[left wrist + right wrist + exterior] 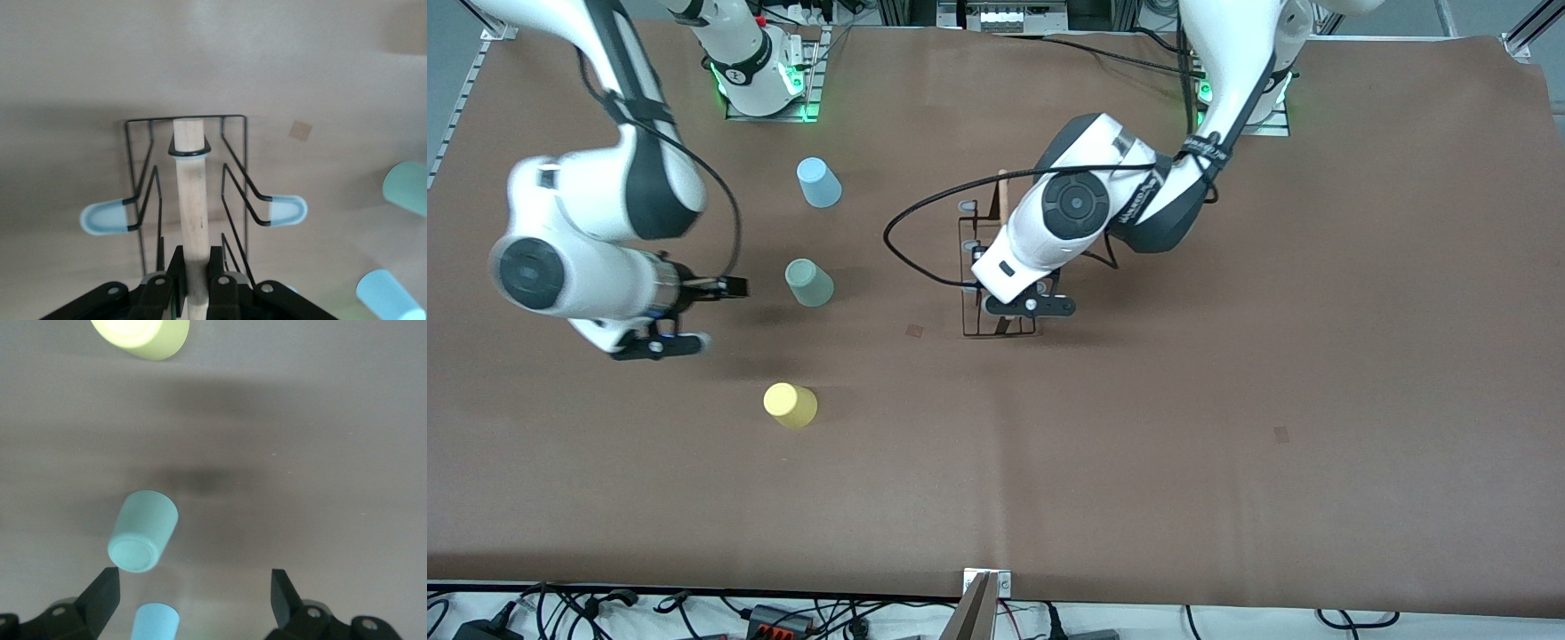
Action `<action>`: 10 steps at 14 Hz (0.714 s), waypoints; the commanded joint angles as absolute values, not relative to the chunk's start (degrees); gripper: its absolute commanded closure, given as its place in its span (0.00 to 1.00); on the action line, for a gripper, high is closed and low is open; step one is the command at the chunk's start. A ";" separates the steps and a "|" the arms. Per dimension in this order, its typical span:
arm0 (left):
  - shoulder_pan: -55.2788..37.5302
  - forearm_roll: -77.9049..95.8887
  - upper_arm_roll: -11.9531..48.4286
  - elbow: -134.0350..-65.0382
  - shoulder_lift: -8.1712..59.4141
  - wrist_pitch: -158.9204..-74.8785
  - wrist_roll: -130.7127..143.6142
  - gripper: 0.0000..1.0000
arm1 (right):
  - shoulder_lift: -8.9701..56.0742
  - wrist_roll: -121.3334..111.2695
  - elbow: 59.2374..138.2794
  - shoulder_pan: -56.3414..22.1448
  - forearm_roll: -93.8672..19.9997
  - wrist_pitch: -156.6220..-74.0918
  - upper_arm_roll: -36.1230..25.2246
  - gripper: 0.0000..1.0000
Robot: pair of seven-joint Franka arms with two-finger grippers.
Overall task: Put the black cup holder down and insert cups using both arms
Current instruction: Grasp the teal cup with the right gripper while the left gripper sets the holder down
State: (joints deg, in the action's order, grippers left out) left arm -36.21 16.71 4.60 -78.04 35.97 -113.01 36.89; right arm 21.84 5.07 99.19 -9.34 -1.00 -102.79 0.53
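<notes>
My right gripper grabs the grey-green cup by the cup's side near its base (805, 279) next, to insert the cup into the black cup holder.
The black cup holder (971, 267) stands at the middle of the table, mostly hidden under the left arm. My left gripper (1021, 304) is shut on its wooden rod handle (192, 193), with a finger on each side (195, 270). Pale-capped pegs (287, 210) stick out on both sides. The light blue cup (818, 182), grey-green cup (809, 283) and yellow cup (790, 405) stand apart, base up, toward the right arm's end. My right gripper (713, 314) is open and empty over bare table beside the grey-green cup (142, 530). Its wrist view (193, 593) also shows the yellow cup (140, 337) and the blue cup (155, 623).
Brown paper covers the table (1227, 400). Both arm bases (760, 71) stand along the edge farthest from the front camera. A black cable (907, 249) loops off the left arm beside the rack. Small tape marks (914, 331) lie on the paper.
</notes>
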 commanded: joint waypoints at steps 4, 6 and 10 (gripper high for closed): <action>-38.23 18.19 6.15 -75.59 37.97 -115.05 41.57 1.00 | 24.00 11.95 104.05 -14.49 -1.85 -109.40 0.18 0.00; -38.32 18.11 6.24 -75.67 38.75 -116.10 41.57 0.99 | 23.99 12.92 106.25 -14.85 -1.93 -112.14 0.35 0.00; -38.32 18.02 6.50 -75.85 39.11 -118.11 41.40 0.99 | 23.99 13.27 109.60 -14.77 -6.67 -114.52 0.53 0.00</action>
